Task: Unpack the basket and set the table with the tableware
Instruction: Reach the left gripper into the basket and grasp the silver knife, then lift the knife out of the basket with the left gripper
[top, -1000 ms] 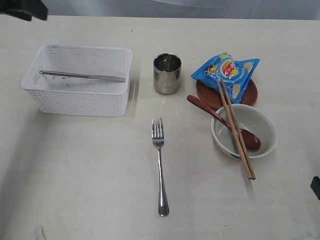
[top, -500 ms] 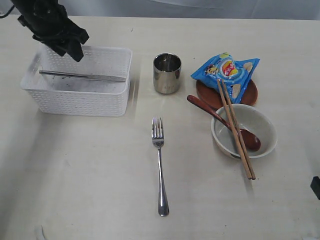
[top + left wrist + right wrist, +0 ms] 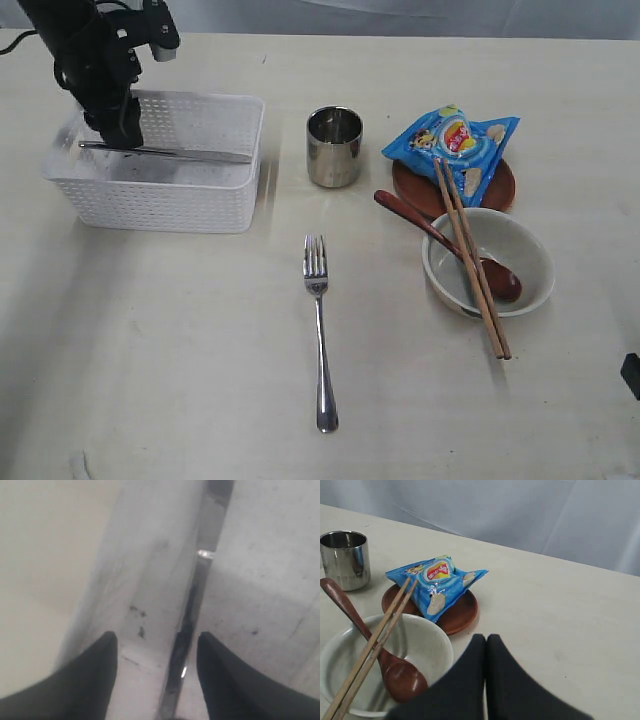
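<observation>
My left gripper is going to grab the steel knife by its handle (image 3: pixel 92 146) next, so that it can set the knife out beside the fork (image 3: pixel 320 330).
The white basket (image 3: pixel 160 205) stands at the left of the table (image 3: pixel 150 350) with a steel knife (image 3: pixel 190 154) lying inside it. My left gripper (image 3: pixel 120 135) reaches down into the basket. Its jaws are open and straddle the knife (image 3: pixel 182 640) without gripping it; the left gripper (image 3: pixel 156 636) hangs just above the basket floor. A cup (image 3: pixel 334 148), a fork (image 3: pixel 320 330), a brown plate (image 3: pixel 502 185) and a white bowl (image 3: pixel 530 255) with a wooden spoon (image 3: pixel 410 215) and chopsticks (image 3: pixel 470 260) are on the table. My right gripper (image 3: pixel 486 637) is shut and empty near the bowl (image 3: pixel 427 642).
A blue snack bag (image 3: pixel 455 140) lies on the brown plate, under the chopsticks' far ends. The basket's lattice walls stand close around the left gripper. A dark piece at the right edge (image 3: pixel 632 375) belongs to the right arm.
The left arm came in from the top left and dropped into the basket over the knife's left end. Nothing on the table has moved, and the right arm is still.
</observation>
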{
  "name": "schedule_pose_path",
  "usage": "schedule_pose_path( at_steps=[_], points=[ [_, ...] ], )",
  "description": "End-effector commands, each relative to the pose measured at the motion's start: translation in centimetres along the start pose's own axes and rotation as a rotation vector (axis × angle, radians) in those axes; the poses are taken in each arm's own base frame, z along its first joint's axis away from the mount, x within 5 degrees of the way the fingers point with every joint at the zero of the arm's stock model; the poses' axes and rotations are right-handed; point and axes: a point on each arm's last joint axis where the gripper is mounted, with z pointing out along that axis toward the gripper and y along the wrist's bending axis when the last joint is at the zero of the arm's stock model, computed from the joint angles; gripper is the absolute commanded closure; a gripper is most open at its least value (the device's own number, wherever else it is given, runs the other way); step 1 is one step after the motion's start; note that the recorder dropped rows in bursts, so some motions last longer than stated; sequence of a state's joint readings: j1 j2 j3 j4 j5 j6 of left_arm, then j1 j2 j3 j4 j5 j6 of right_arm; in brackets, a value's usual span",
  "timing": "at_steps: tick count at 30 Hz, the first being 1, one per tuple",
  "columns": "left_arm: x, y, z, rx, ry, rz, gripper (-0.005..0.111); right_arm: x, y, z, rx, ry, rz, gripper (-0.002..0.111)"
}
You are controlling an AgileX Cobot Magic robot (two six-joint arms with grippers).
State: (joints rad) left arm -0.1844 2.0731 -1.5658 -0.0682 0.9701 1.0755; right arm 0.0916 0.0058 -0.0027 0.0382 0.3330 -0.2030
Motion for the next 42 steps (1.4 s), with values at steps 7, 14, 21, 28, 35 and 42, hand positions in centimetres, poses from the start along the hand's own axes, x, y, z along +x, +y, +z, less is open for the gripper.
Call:
schedule_pose_path(
  at_steps=[7,14,21,28,35,42],
  points=[
    [1.6,-1.4,3.2,0.074,0.113,0.088,0.059,0.0,0.2,0.0,-0.025,-0.009,0.009,0.109],
    [1.8,-1.0,4.2,-0.042,0.091,-0.033,0.100,0.0,0.2,0.0,-0.025,-0.009,0.009,0.109],
    [1.3,-0.6,1.2,-0.126,0.035,-0.076,0.107,0.0,0.2,0.0,-0.028,-0.010,0.006,0.109],
    [0.7,-0.7,-4.5,-0.226,-0.080,-0.131,0.107,0.0,0.2,0.0,-0.028,-0.010,0.006,0.109],
    [0.8,-0.6,-5.7,-0.219,-0.180,-0.278,0.107,0.0,0.2,0.0,-0.028,-0.010,0.006,0.109],
    [0.2,0.3,-4.6,-0.116,-0.398,-0.449,0.107,0.0,0.2,0.0,-0.028,-0.010,0.006,0.109]
  ],
)
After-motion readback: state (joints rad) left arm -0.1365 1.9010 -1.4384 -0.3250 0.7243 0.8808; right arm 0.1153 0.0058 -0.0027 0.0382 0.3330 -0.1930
